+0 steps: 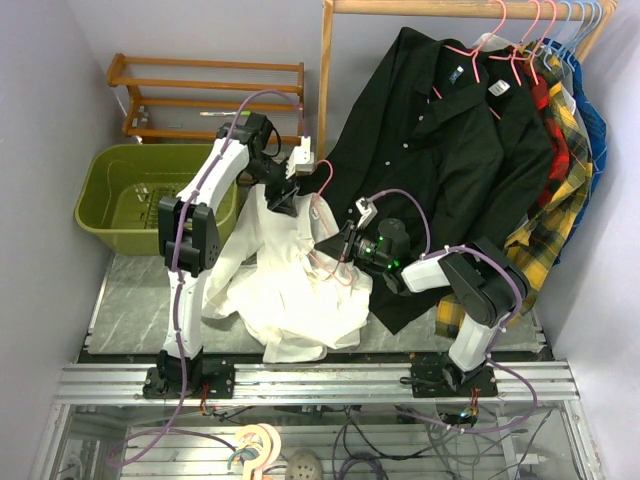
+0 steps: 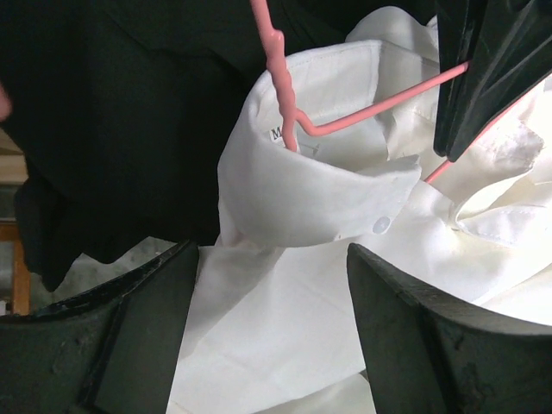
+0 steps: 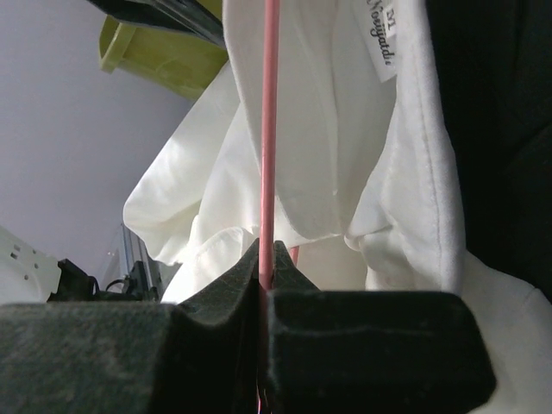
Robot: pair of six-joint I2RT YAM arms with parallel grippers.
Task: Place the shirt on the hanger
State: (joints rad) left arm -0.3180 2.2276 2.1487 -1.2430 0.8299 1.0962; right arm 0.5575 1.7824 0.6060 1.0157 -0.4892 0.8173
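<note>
I will use my left gripper to pinch the shirt's collar and the hanger together near the hanger's hook, so my right gripper can then let go of the hanger.
The white shirt (image 1: pixel 290 290) lies bunched on the table, its collar lifted toward the black shirt. The pink hanger (image 1: pixel 324 172) stands with its hook up and its wire run down inside the collar. My right gripper (image 1: pixel 335 245) is shut on the hanger's wire (image 3: pixel 269 129), with the shirt (image 3: pixel 336 129) draped around it. My left gripper (image 1: pixel 283 195) is open just above the collar; in its wrist view the collar (image 2: pixel 310 198) and the hanger (image 2: pixel 280 78) lie beyond the spread fingers (image 2: pixel 129 336), with white fabric between them.
A black shirt (image 1: pixel 450 150) hangs on the wooden rail (image 1: pixel 470 8) right behind the work, with plaid shirts (image 1: pixel 560 150) and blue hangers (image 1: pixel 590 15) beside it. A green bin (image 1: pixel 140 195) and a wooden rack (image 1: pixel 210 90) stand at the left.
</note>
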